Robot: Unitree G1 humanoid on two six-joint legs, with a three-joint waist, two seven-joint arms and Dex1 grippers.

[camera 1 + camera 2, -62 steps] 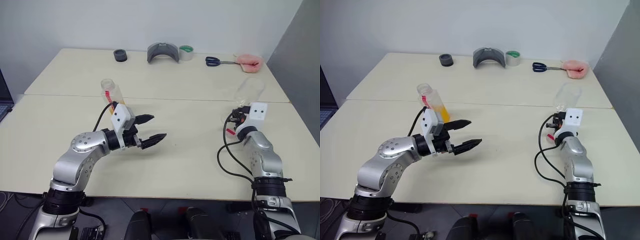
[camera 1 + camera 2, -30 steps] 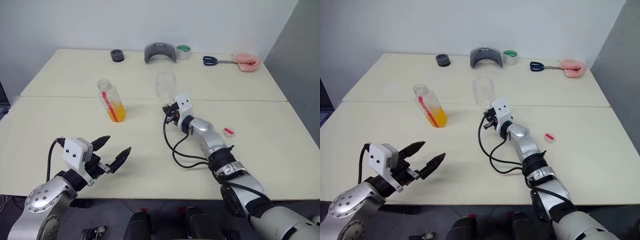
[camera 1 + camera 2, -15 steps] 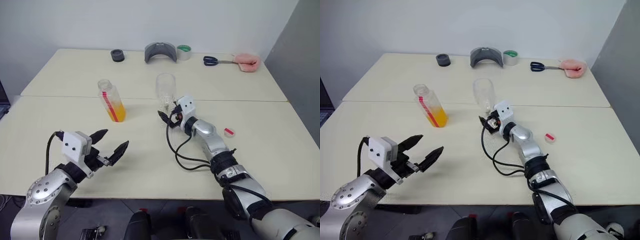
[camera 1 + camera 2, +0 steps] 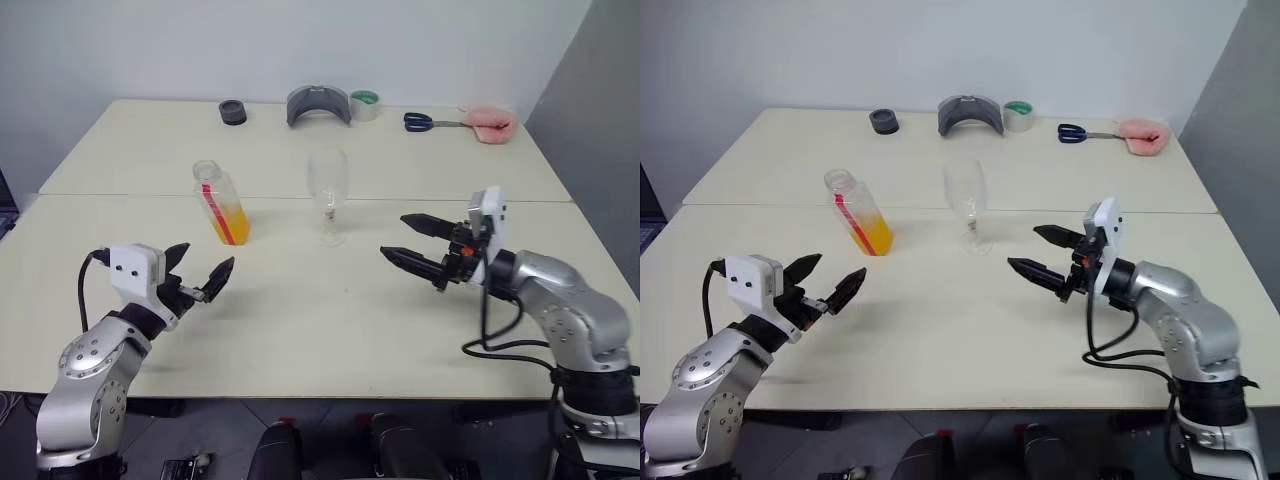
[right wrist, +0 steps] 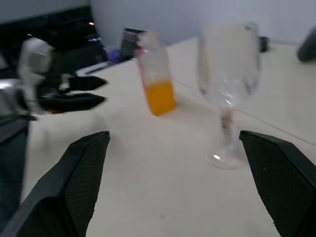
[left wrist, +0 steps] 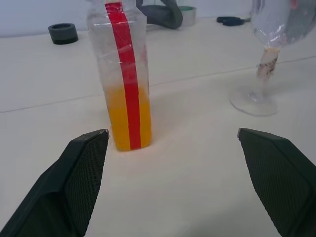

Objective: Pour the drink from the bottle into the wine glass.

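Observation:
The bottle gets narrower at its sloping top [image 4: 210, 181], so my left gripper should next grab the bottle by its square body [image 4: 226, 212], where flat sides face each other.
The bottle [image 4: 220, 203] stands uncapped on the table left of centre, with a red strip down its side. The orange drink [image 4: 230, 222] fills its lower part. The wine glass [image 4: 329, 195] stands upright and empty to the right of the bottle. My left gripper [image 4: 207, 256] is open, near the front left and short of the bottle [image 6: 126, 94], pointing at it. My right gripper [image 4: 393, 236] is open to the right of the glass [image 5: 228, 74], pointing left at it with a clear gap between them. Neither gripper holds anything.
Along the far edge lie a black ring [image 4: 233, 111], a grey curved piece [image 4: 318, 104], a tape roll [image 4: 365, 104], scissors [image 4: 425, 122] and a pink cloth [image 4: 490, 122]. A seam [image 4: 130, 195] between two tables runs just behind the bottle and glass.
My right gripper has let go of the wine glass, opened, and drawn back to the right. The glass now stands mid-table. My left gripper has moved left and back towards me.

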